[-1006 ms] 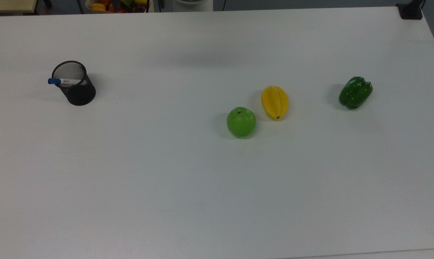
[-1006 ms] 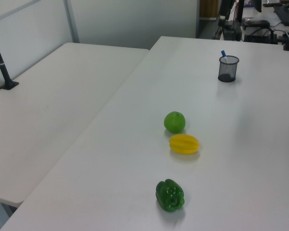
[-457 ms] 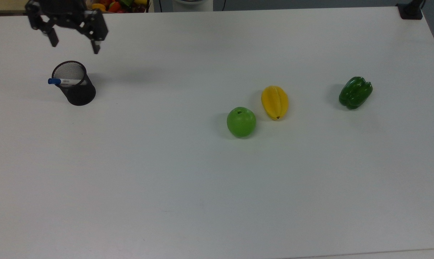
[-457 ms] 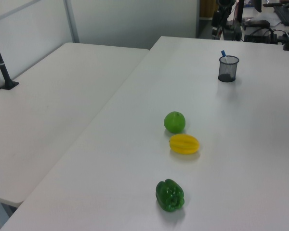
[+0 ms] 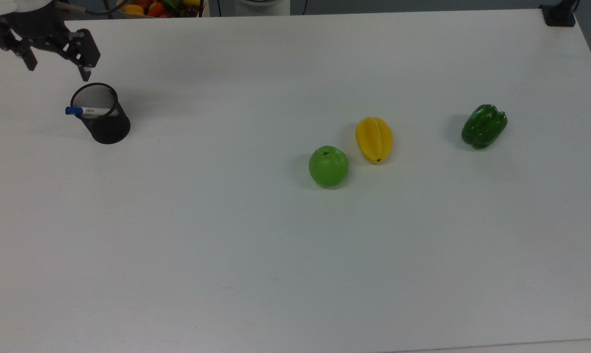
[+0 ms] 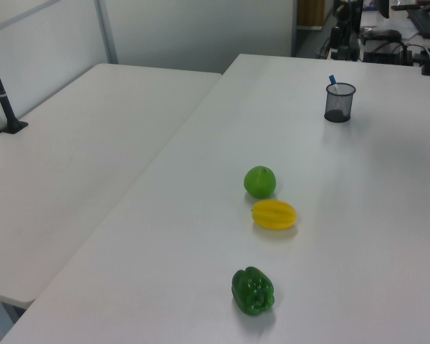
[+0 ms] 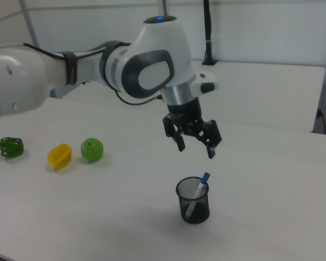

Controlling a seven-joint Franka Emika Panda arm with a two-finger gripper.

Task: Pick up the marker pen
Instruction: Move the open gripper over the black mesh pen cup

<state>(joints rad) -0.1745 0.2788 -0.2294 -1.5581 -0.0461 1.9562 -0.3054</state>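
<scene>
The mesh cup surrounds the marker pen's body, so the gripper will next take the marker pen by its blue cap (image 6: 332, 79), which sticks out over the cup's rim.
The marker pen (image 5: 88, 111) is white with a blue cap and stands slanted in a black mesh cup (image 5: 104, 122) on the white table, at the top view's left. Its cap pokes over the cup's rim (image 7: 205, 177). In the left view the cup (image 6: 339, 104) stands far back with the blue cap (image 6: 332, 79) above it. My gripper (image 5: 59, 69) hangs open in the air above the cup, nothing between its fingers. In the right view the gripper (image 7: 195, 150) is well above the cup (image 7: 194, 202), apart from the pen (image 7: 198, 191).
A green apple (image 5: 329, 166), a yellow star fruit (image 5: 374, 139) and a green bell pepper (image 5: 484, 126) lie toward the top view's right. A bin of fruit (image 5: 158, 7) sits beyond the table's far edge. A black clamp (image 5: 560, 14) holds the far right corner.
The gripper came into the top view from the far edge, then moved toward the top view's left and slightly nearer. The pen, cup and fruit have not moved.
</scene>
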